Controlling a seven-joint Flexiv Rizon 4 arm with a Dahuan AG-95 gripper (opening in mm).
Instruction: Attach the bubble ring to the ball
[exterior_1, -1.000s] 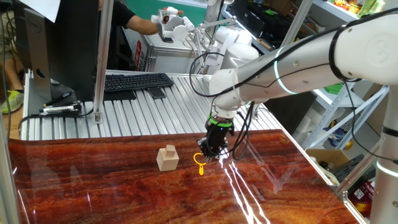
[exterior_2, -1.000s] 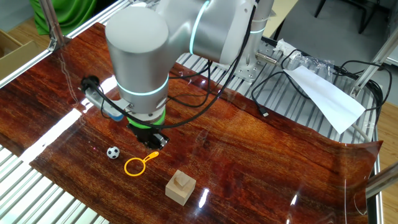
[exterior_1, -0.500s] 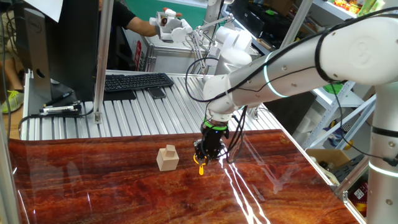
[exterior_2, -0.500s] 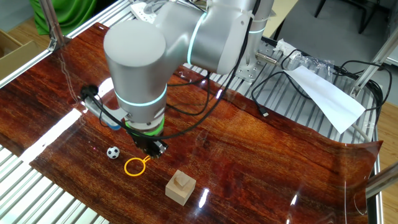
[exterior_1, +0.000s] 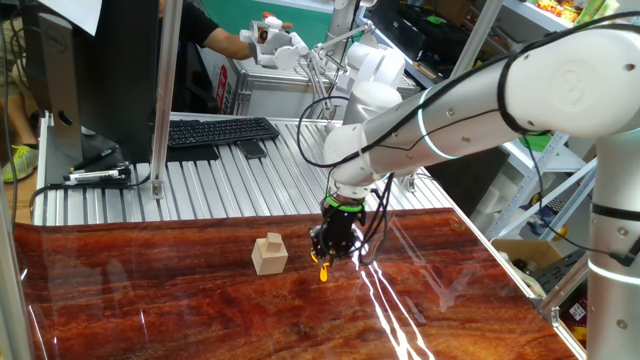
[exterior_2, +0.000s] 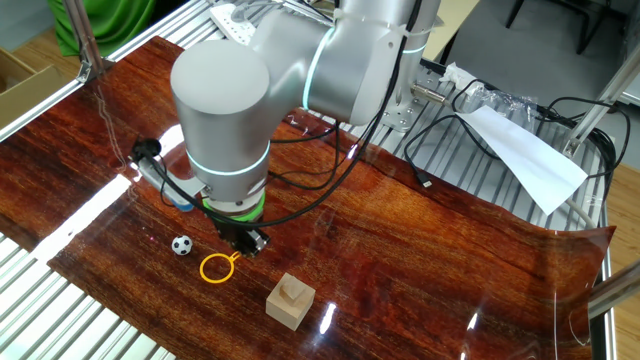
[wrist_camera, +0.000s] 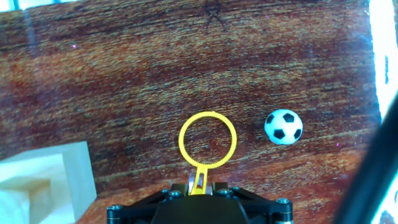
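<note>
Next, my gripper grabs the bubble ring by its short stem (wrist_camera: 200, 177), to fit the ring around the ball (wrist_camera: 283, 127).
The bubble ring (wrist_camera: 208, 139) is a small yellow loop lying flat on the red-brown wooden table (exterior_2: 420, 240). Its short stem points toward my gripper (wrist_camera: 199, 185) and runs in between the two fingers. My gripper (exterior_2: 246, 243) is down at the table, open only narrowly, with a thin gap showing beside the stem. The loop (exterior_2: 218, 267) sticks out in front of the fingers, and its yellow tip (exterior_1: 322, 270) shows below the gripper (exterior_1: 330, 250). The ball (wrist_camera: 283, 127) is a tiny black-and-white football just right of the loop, apart from it. It also shows on the table (exterior_2: 181, 245).
A pale wooden block (exterior_2: 290, 301) stands close beside the ring (exterior_1: 269, 254), at the lower left of the hand view (wrist_camera: 43, 180). A blue-tipped part is fixed to the robot's wrist. Black cables (exterior_2: 330, 150) hang from the arm. A slatted metal surface with a keyboard (exterior_1: 215, 131) borders the table.
My gripper has moved down over the ring's stem, and the jaws have parted slightly. The ring, ball and block have stayed in place.
</note>
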